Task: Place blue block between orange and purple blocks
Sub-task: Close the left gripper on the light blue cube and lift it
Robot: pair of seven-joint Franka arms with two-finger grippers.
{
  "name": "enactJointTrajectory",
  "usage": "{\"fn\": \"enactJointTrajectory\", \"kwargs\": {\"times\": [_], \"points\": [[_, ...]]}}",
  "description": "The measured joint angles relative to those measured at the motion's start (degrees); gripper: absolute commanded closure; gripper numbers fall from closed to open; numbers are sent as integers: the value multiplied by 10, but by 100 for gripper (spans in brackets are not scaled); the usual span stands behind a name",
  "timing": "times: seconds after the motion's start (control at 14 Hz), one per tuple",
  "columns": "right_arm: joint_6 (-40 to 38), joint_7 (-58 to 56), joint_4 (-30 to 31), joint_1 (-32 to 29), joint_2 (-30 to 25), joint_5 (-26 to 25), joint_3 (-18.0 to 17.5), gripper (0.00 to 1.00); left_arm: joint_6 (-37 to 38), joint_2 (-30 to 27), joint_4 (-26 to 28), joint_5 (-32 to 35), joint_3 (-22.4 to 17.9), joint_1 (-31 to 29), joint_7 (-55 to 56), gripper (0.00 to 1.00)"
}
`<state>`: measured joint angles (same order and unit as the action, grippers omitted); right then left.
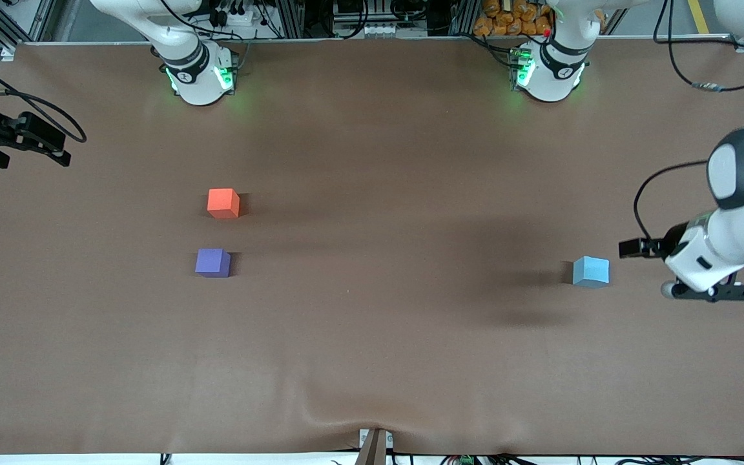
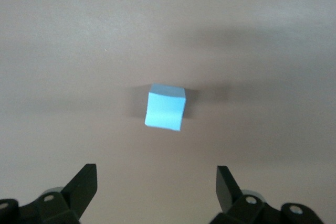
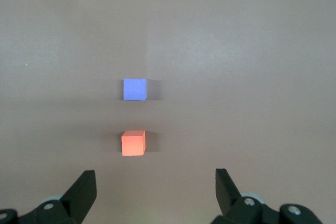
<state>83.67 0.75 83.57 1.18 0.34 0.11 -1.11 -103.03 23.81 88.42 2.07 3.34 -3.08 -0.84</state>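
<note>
My left gripper picks up the blue block by its opposite sides next, to set it between the orange and purple blocks.
The sky-blue block [image 1: 591,271] lies alone toward the left arm's end of the table. My left gripper [image 2: 156,177] hangs open in the air beside it, over the table, with nothing between its fingers; the block [image 2: 165,107] shows ahead of them. The orange block [image 1: 223,203] and the purple block [image 1: 212,263] lie toward the right arm's end, the purple one nearer the front camera, with a gap of about one block between them. My right gripper [image 3: 156,179] is open and empty over that end, looking at the orange block [image 3: 133,143] and the purple block [image 3: 135,89].
Brown cloth covers the table [image 1: 372,336], with a wrinkle at the front edge [image 1: 346,413]. The arm bases [image 1: 201,74] [image 1: 547,71] stand along the farthest edge. A small stand [image 1: 374,445] sits at the middle of the front edge.
</note>
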Motion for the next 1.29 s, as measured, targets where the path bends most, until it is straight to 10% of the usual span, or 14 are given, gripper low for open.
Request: {"fn": "enactJointTrajectory", "kwargs": {"times": [1.14, 1.29], "points": [[-2, 0, 0, 0, 0, 0, -1, 0, -179, 146, 82, 28, 9, 4, -64, 0], [-2, 0, 0, 0, 0, 0, -1, 0, -187, 147, 90, 28, 9, 4, -64, 46]]}}
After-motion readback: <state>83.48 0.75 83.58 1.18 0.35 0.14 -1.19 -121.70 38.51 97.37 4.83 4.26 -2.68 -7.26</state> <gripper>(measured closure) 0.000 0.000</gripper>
